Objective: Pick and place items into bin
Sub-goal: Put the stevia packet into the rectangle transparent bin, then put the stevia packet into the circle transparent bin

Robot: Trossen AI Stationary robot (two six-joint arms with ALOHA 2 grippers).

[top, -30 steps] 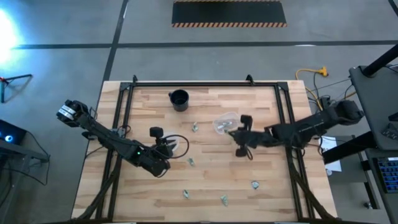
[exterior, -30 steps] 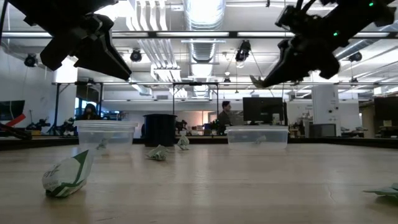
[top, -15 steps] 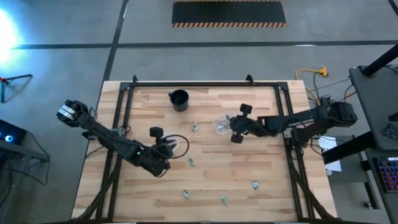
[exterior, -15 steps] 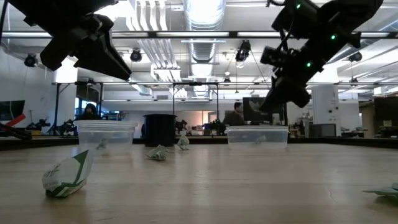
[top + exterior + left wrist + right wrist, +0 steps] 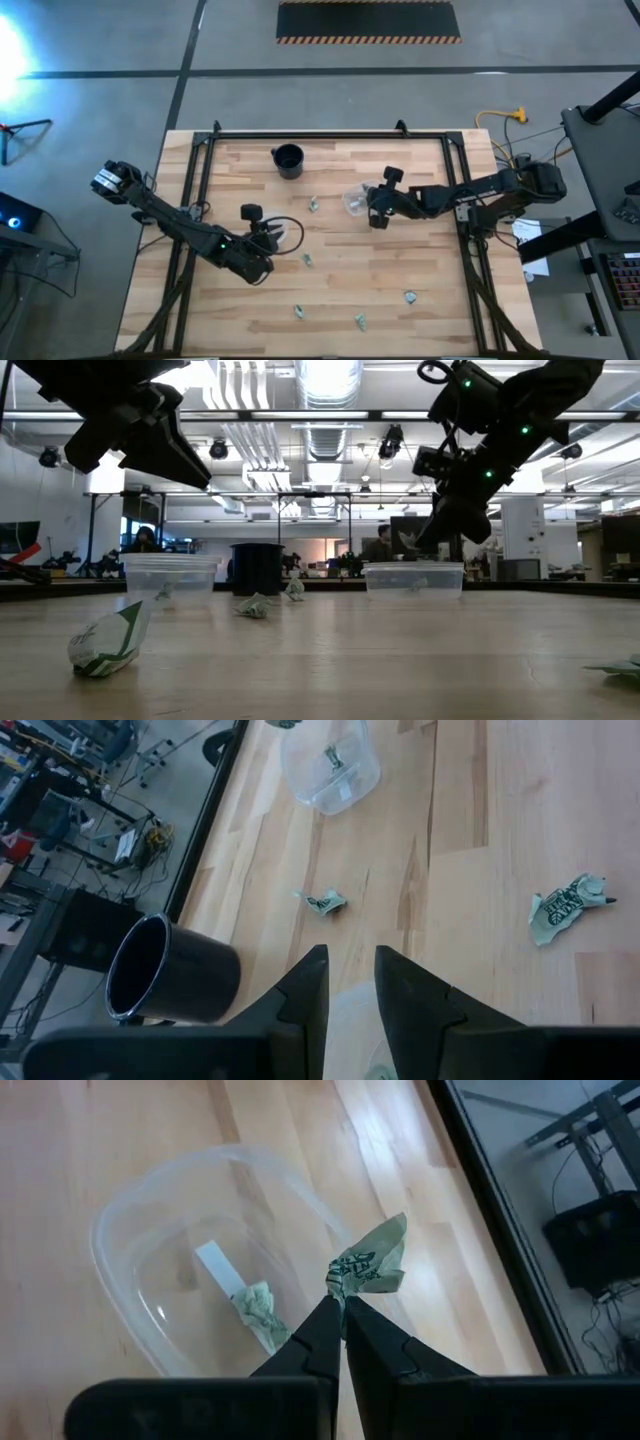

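The gripper's fingers have the piece over the open top of the clear bin, so the piece would fall inside. The right gripper needs to open.
The items are tiny crumpled green-and-silvery pieces. My right gripper is shut on one piece, raised over the rim of a clear bin that has another piece lying inside. Loose pieces lie on the table. My left gripper is open and waits above a second clear cup. My right gripper pinches the crumpled piece by its lower tip between the free ends of its two fingers. The piece is lifted clear and sticks out past the fingertips, above the clear bin's rim.
A black cup stands near the far edge. Dark frame rails run along the table's left, right and far sides. In the low view, one piece lies close to the near edge; people sit in the room beyond.
My right gripper has carried its piece from the table's middle toward the far edge and down, ending over the clear bin, and has turned on the way. It has stayed shut on the piece.
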